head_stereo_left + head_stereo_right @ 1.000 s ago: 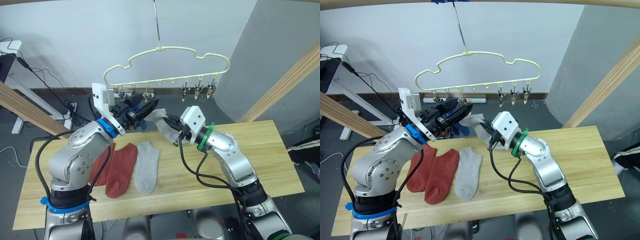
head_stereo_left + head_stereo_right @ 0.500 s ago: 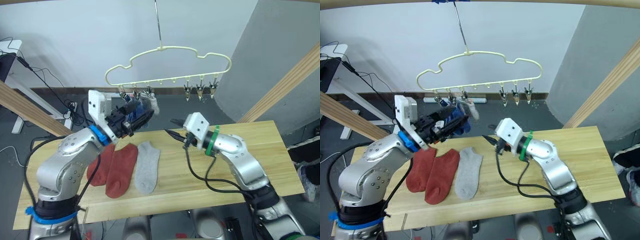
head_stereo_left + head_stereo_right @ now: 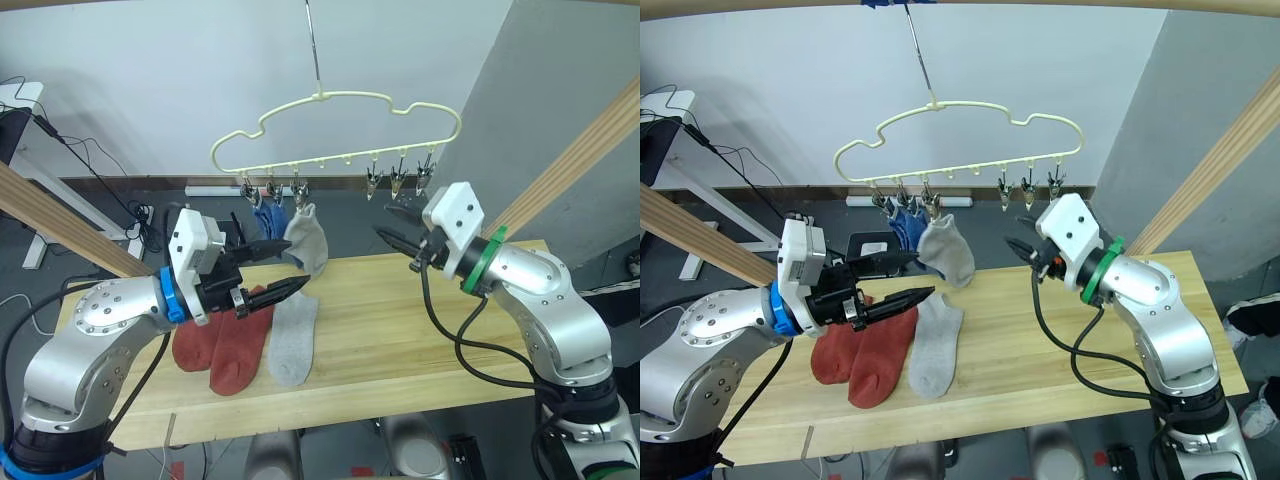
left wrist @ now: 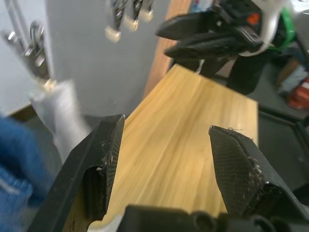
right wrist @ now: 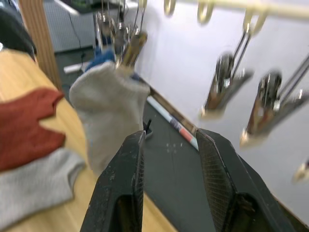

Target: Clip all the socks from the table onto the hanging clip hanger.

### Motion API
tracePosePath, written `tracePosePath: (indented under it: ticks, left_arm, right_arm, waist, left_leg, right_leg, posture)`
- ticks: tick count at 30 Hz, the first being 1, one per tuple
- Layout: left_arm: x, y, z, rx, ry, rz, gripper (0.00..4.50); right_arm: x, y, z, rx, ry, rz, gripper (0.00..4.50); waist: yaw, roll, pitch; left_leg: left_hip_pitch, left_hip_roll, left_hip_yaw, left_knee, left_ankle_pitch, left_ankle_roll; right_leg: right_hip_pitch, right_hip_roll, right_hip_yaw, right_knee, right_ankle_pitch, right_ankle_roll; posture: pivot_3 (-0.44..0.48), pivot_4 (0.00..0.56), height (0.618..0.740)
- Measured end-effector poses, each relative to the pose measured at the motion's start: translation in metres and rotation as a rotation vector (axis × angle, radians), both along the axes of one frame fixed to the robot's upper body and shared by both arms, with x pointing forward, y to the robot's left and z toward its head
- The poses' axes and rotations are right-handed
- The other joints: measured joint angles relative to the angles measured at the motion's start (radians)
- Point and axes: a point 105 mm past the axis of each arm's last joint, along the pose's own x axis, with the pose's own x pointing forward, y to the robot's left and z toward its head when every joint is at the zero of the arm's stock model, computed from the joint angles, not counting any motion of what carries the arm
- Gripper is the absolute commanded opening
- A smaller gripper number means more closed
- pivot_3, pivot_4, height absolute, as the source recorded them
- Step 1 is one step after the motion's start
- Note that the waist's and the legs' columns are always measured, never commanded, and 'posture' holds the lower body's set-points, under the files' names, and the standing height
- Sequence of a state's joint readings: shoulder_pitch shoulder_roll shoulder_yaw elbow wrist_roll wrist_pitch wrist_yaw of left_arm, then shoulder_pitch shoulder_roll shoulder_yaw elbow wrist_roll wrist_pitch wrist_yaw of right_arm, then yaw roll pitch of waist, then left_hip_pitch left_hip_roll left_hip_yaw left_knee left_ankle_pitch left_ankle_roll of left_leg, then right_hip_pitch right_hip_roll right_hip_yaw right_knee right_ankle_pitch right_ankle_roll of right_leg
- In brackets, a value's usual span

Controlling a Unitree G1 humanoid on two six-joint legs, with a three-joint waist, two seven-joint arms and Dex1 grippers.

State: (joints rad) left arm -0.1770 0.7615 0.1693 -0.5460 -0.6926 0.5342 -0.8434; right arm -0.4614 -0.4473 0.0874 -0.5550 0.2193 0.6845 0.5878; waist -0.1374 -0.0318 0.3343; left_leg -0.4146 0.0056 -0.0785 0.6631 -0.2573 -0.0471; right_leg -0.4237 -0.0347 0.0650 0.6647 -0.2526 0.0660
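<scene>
My right gripper pinches a free metal clip by its handles next, to open the clip for a sock.
The cream clip hanger (image 3: pixel 340 128) hangs above the table (image 3: pixel 420 330). From its left clips hang blue socks (image 3: pixel 267 218) and, beside them, a light grey sock (image 3: pixel 308 240). Two rust-red socks (image 3: pixel 240 340) and a second grey sock (image 3: pixel 292 338) lie flat on the table's left part. My left gripper (image 3: pixel 296 265) is open and empty, low over the lying socks and just below the hanging grey one. My right gripper (image 3: pixel 388 224) is open and empty, to the right of the hanging grey sock (image 5: pixel 108 116) and below the free clips (image 5: pixel 224 92).
Slanted wooden poles (image 3: pixel 570 165) flank the table on both sides. Cables and a white stand (image 3: pixel 30 130) are on the floor at the back left. The table's right half is bare wood.
The grey sock left my right gripper and now hangs from a clip. My left gripper dropped away from the hanger. My right gripper pulled back to the right and rose.
</scene>
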Motion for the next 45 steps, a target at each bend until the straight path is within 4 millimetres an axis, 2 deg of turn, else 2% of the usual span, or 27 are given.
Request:
tracePosePath:
  ticks: [5, 13, 17, 33, 45]
  left_arm:
    - [0.004, -0.006, 0.017, -0.019, -0.066, -0.018, 3.08]
    - [0.007, -0.007, 0.017, -0.035, -0.078, -0.016, 3.08]
    - [0.007, -0.009, 0.015, -0.032, -0.072, -0.019, 3.08]
    - [0.008, -0.013, 0.011, -0.027, -0.069, -0.018, 3.08]
    - [0.009, -0.013, 0.008, -0.023, -0.062, -0.004, 3.08]
  right_arm:
    - [0.006, 0.003, 0.007, 0.044, -0.002, -0.046, 1.67]
    - [0.027, 0.004, 0.011, 0.082, -0.002, -0.148, 1.67]
    - [0.032, 0.008, 0.011, 0.090, 0.007, -0.150, 1.67]
    - [0.030, 0.037, 0.015, 0.120, 0.027, -0.084, 1.67]
    - [0.036, 0.048, 0.016, 0.174, 0.042, -0.100, 1.67]
  waist:
    - [-0.001, 0.000, 0.000]
    - [-0.002, 0.000, 0.000]
    - [-0.002, 0.000, 0.000]
    - [-0.002, 0.000, 0.000]
    - [-0.002, 0.000, 0.000]
  left_leg:
    - [-0.001, 0.000, 0.000, 0.000, 0.000, 0.000]
    - [-0.001, 0.001, 0.001, 0.000, 0.000, 0.000]
    - [-0.001, 0.001, 0.001, 0.000, 0.000, 0.000]
    - [-0.001, 0.001, 0.001, 0.000, 0.000, 0.000]
    - [-0.001, 0.002, 0.001, 0.000, 0.000, 0.000]
  right_leg:
    - [0.000, 0.000, 0.000, -0.001, 0.000, 0.000]
    - [-0.002, 0.000, 0.000, 0.000, 0.000, -0.001]
    - [-0.002, 0.000, 0.000, 0.000, 0.000, -0.001]
    - [-0.002, 0.000, 0.000, 0.001, 0.001, -0.001]
    - [-0.002, 0.001, 0.000, 0.001, 0.001, -0.001]
  posture:
    - [-0.210, 0.304, 0.735]
    - [-0.209, 0.297, 0.735]
    - [-0.209, 0.297, 0.735]
    - [-0.209, 0.296, 0.735]
    - [-0.203, 0.294, 0.735]
